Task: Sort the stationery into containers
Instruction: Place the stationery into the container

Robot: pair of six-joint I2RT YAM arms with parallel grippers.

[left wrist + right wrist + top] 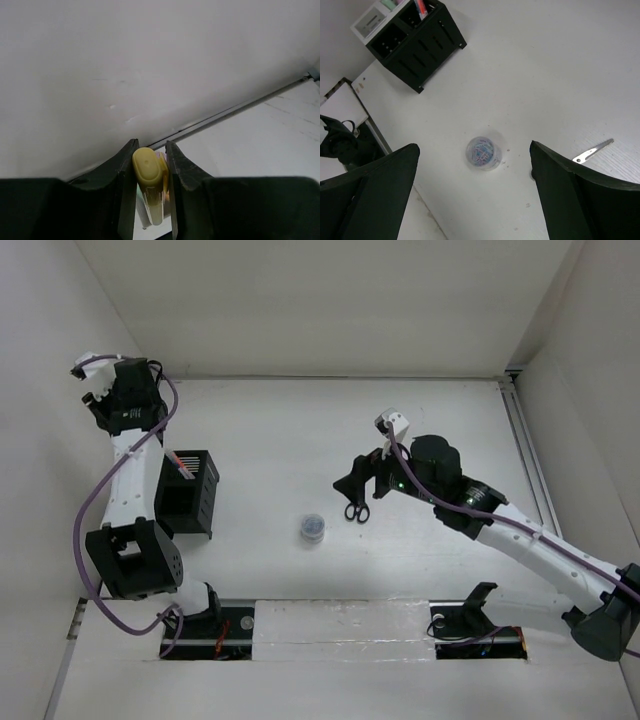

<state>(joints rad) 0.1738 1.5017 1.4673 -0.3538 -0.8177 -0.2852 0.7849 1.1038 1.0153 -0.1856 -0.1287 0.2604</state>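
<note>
The left gripper should stay closed on the yellow highlighter for now, because the highlighter is high above the white organiser and would fall loose if the gripper opened. The gripper should first go down about 9 cm and back about 2 cm toward its own base, then let go.
My left gripper (150, 145) is shut on a yellow highlighter (148, 170), held high near the left wall; something white shows just under it. The black slatted holder (190, 495) (420, 50) stands at the left with red pens (183, 462) in it. A white organiser (370, 21) sits just left of it. My right gripper (355, 480) (474, 146) hangs open above the table. The small round tub (313, 528) (483, 152) of coloured clips lies below, between its fingers. Black-handled scissors (357, 510) lie flat just right of the tub; the blade and a bit of the handle show in the right wrist view.
White walls close the table in at the back and on both sides. A metal rail (525, 450) runs along the right wall. A glossy taped strip (340, 620) and the two arm bases line the near edge.
</note>
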